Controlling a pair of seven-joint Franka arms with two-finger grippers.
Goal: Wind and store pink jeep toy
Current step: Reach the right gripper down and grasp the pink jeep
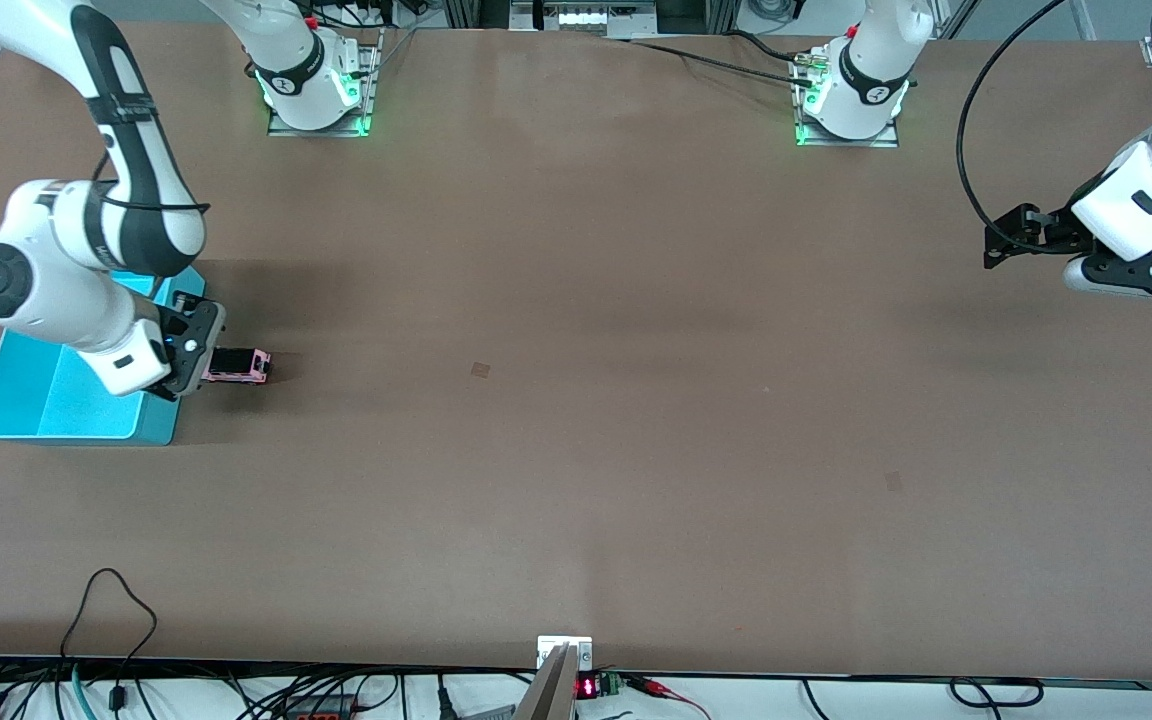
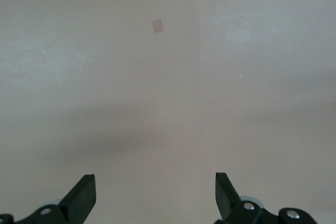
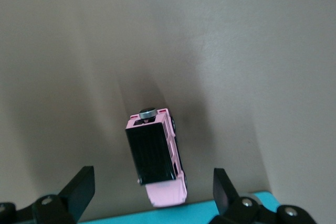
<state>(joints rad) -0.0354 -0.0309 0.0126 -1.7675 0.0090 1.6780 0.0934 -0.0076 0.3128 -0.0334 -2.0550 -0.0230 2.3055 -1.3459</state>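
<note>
My right gripper grabs the pink jeep toy by its sides along the black roof [image 1: 236,361] next, to store it in the teal bin [image 1: 56,400].
The pink jeep toy [image 1: 237,365] sits on the brown table right beside the teal bin [image 1: 56,400], on the side toward the left arm's end. In the right wrist view the jeep [image 3: 157,156] shows its black ribbed roof and pink hood. My right gripper [image 1: 192,368] hangs low over the bin's edge next to the jeep. It is open [image 3: 152,176], with its fingers wide above the jeep and not touching it. My left gripper [image 1: 1011,240] waits open [image 2: 155,181] over bare table at the left arm's end.
The teal bin's rim [image 3: 210,211] lies just under the right gripper. Small tape patches mark the table at its middle [image 1: 480,369] and nearer the front camera [image 1: 893,481]; one patch shows in the left wrist view [image 2: 157,25]. Cables run along the front edge.
</note>
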